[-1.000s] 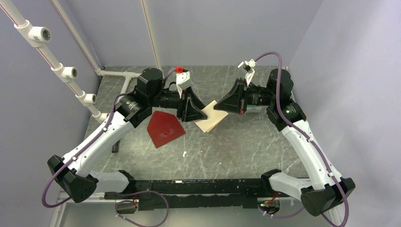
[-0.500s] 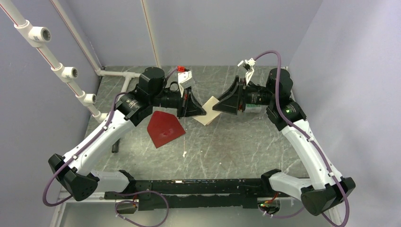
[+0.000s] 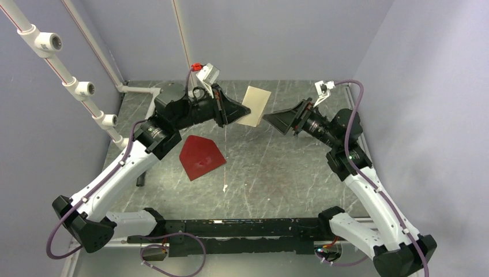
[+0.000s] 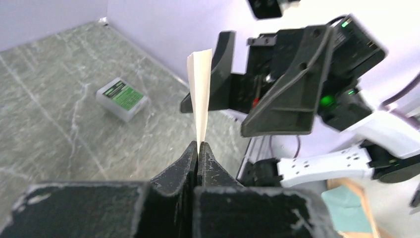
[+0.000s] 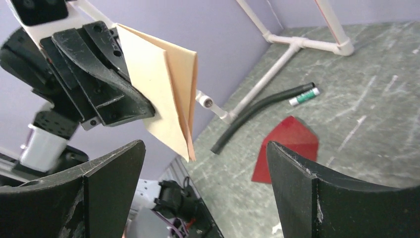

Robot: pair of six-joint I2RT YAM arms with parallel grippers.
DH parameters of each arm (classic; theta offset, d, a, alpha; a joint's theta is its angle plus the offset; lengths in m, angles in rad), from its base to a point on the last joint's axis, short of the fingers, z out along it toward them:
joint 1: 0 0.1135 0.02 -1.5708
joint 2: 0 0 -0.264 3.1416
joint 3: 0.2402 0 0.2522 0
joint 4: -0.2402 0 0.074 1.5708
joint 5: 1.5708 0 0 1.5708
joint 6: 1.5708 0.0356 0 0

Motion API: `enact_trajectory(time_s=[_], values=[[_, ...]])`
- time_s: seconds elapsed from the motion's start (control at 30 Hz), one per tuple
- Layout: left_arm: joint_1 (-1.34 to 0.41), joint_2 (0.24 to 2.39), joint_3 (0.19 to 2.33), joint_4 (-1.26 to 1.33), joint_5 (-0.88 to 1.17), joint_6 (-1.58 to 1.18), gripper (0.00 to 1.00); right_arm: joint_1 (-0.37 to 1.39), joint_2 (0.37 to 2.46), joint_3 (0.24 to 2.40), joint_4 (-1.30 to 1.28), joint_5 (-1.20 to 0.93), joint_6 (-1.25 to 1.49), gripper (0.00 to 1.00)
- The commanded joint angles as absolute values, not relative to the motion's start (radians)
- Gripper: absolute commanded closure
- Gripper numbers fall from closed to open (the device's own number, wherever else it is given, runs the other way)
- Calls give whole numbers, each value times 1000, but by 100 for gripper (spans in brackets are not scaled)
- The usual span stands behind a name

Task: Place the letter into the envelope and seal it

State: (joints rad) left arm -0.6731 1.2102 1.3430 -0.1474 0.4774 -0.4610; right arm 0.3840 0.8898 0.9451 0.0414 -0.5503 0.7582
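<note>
My right gripper grabs the letter's edge opposite my left gripper next, which leaves the letter's other edge free to enter the envelope (image 3: 200, 157) (image 5: 289, 148).
The letter (image 3: 254, 105), a pale tan folded sheet, hangs in the air above the table's back middle. My left gripper (image 3: 235, 118) is shut on its lower left edge. In the left wrist view the letter (image 4: 200, 99) stands edge-on out of the closed left gripper (image 4: 198, 148). My right gripper (image 3: 272, 119) is open just right of the sheet and not touching it. In the right wrist view the letter (image 5: 158, 99) hangs ahead of the wide-open right gripper (image 5: 205, 145). The dark red envelope (image 3: 200, 157) lies flat on the table below the left arm, also seen as the envelope (image 5: 289, 148) between the right fingers.
A small white-and-green box (image 4: 121, 98) lies on the grey table. White pipes (image 3: 86, 86) run along the left wall and back left corner. A black hose (image 5: 257, 111) and a green-labelled tube (image 5: 303, 96) lie near them. A small white scrap (image 3: 224, 187) sits at front centre.
The left gripper shut on the letter and lifted it higher toward the back. The right gripper opened, let the letter go and drew back to the right.
</note>
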Motion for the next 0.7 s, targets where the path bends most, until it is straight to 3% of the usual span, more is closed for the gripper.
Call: enact_trajectory(time_s=[0.0, 0.2, 0.4, 0.5, 0.57, 0.67], values=[[-675, 1203, 1338, 43, 467, -658, 98, 400, 931, 958, 304, -566, 903, 4], [-674, 1227, 1360, 67, 539, -717, 97, 409, 986, 972, 556, -664, 1026, 15], [-675, 1226, 1346, 101, 570, -737, 98, 417, 1034, 1006, 627, -710, 1084, 52], [-675, 1223, 1345, 86, 564, -730, 96, 419, 1042, 1019, 612, -715, 1082, 79], [-675, 1221, 1356, 23, 543, -698, 87, 419, 1036, 1029, 523, -684, 1044, 100], [-675, 1206, 1362, -199, 421, -608, 60, 420, 1023, 1052, 337, -581, 936, 100]])
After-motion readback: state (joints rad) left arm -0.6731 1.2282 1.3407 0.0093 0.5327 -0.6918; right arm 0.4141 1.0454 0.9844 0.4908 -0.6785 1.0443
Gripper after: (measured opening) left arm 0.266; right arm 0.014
